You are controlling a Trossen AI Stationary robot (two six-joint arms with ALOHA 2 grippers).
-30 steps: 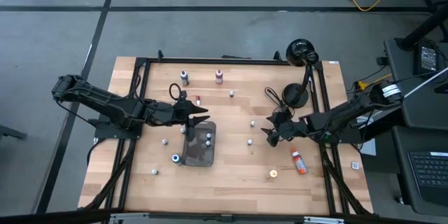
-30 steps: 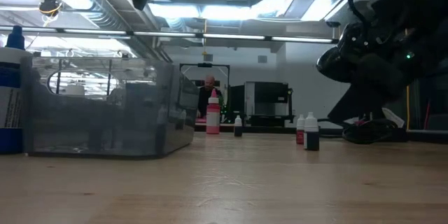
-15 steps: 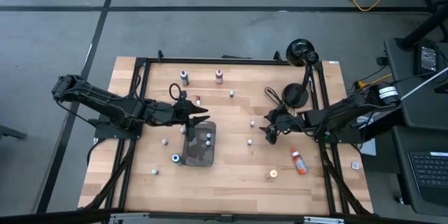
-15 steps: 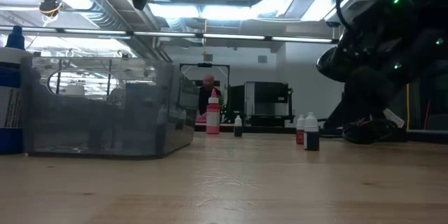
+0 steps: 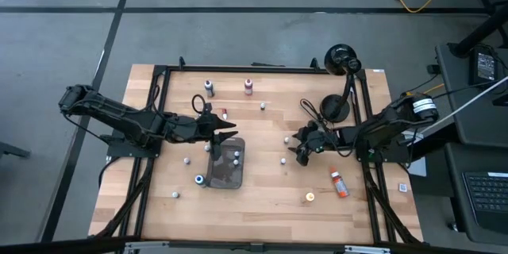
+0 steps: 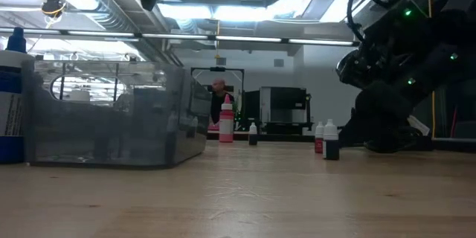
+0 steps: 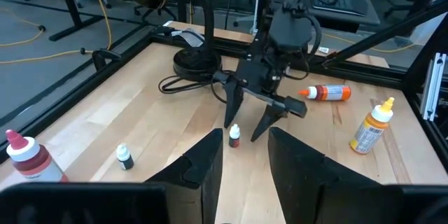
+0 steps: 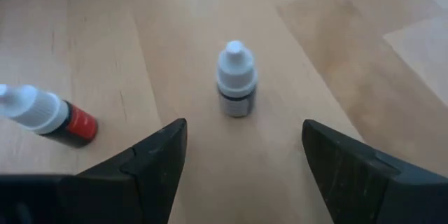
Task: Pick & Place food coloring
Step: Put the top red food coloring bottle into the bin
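The bottle's dark body (image 5: pixel 286 140) (image 8: pixel 236 102) stands ahead of both my fingers. My right gripper should move forward before it closes on the upright white-capped bottle.
The food coloring bottles are scattered over the wooden table. My right gripper (image 5: pixel 298 149) is open, low at centre-right. One upright bottle with a white cap and dark body (image 8: pixel 236 80) stands just ahead of the gap between its fingers, untouched; the left wrist view shows the same bottle (image 7: pixel 234 135). A second bottle (image 8: pixel 45 115) stands close beside it. From above, two small bottles (image 5: pixel 286 140) (image 5: pixel 283 159) sit just left of that gripper. My left gripper (image 5: pixel 230 136) is open and empty, above the far end of the dark tray (image 5: pixel 216 173), which holds a few bottles (image 5: pixel 236 157).
A black lamp (image 5: pixel 342 57), its round base (image 5: pixel 333 107) and a cable sit far right. An orange-red bottle (image 5: pixel 339 182) lies near right, beside a yellow one (image 5: pixel 309 197). More bottles stand at the far side (image 5: pixel 209 87) (image 5: pixel 248 87) and near left (image 5: pixel 175 194). A person stands in the background (image 6: pixel 219 93).
My right gripper has moved toward the table's left, closing in on the two small bottles near the table's middle. The bottles and the tray have stayed where they were.
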